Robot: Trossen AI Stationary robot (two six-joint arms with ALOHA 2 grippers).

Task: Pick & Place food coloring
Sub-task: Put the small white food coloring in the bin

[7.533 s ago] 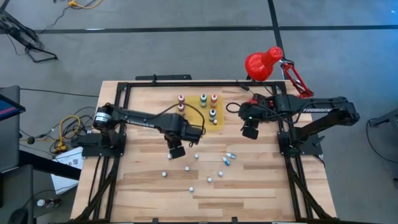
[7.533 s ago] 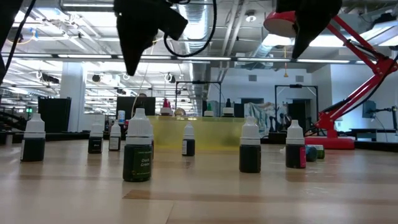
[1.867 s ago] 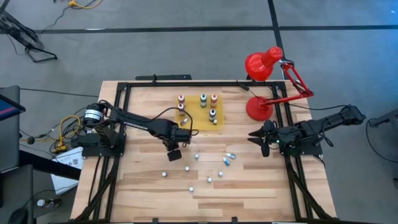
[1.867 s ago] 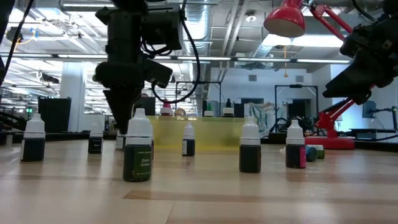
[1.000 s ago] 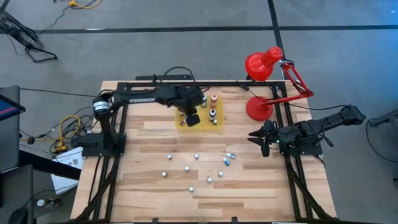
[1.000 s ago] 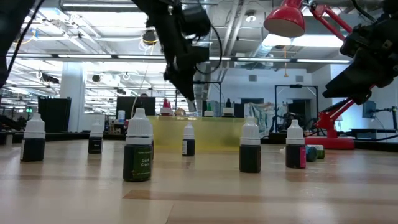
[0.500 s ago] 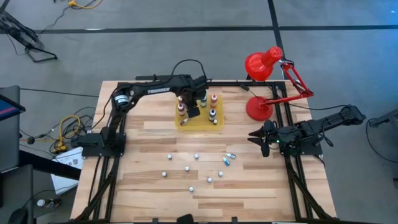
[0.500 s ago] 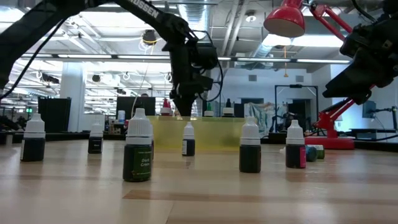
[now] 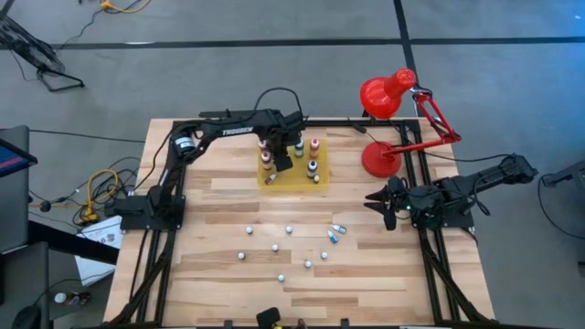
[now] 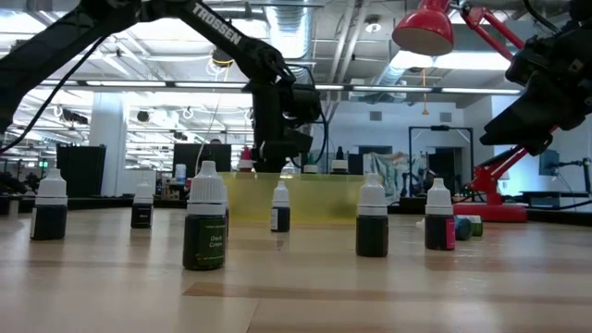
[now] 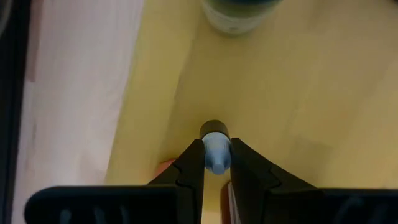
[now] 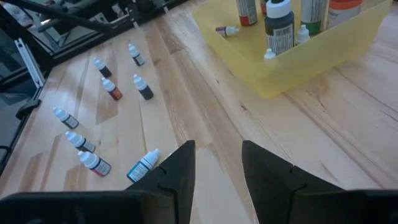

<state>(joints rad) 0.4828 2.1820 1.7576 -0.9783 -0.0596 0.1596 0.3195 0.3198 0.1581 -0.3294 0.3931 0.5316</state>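
Note:
My left gripper opens now, since the small bottle's dark base (image 11: 214, 127) is down at the yellow tray's bottom and the bottle would stand.
A tiny food coloring bottle (image 11: 214, 132) with a pale blue-white cap is held by my left gripper (image 11: 216, 158), which is shut on it. That gripper (image 9: 283, 163) points down over the yellow tray (image 9: 315, 180), among several bigger bottles (image 9: 313, 167) standing upright inside. In the low view the gripper (image 10: 276, 155) shows behind the tray's wall (image 10: 314, 196). Several more small bottles (image 9: 288, 230) stand or lie on the wooden table nearer the front. My right gripper (image 12: 217, 149) waits open at the table's right side (image 9: 379, 201). My left gripper pinches the small bottle's cap (image 11: 216, 149) between its two fingertips (image 11: 194, 160). The fingers come from above, pointing down. The bottle hangs below them with its dark body lowest, over the tray's floor. I cannot tell whether its bottom touches the tray.
A red desk lamp (image 9: 388, 93) with its round base (image 9: 378, 161) stands at the far right. Black frame rails (image 9: 228, 122) run along the table's edges. A dark green bottle (image 10: 205, 227) stands closest to the low camera. Cables lie off the table's left side (image 9: 96, 192).
My left gripper, still shut on the small bottle, has moved a good way toward the far edge over the yellow tray and sunk lower. It has also tipped from slanted to pointing straight down. The right arm has stayed still.

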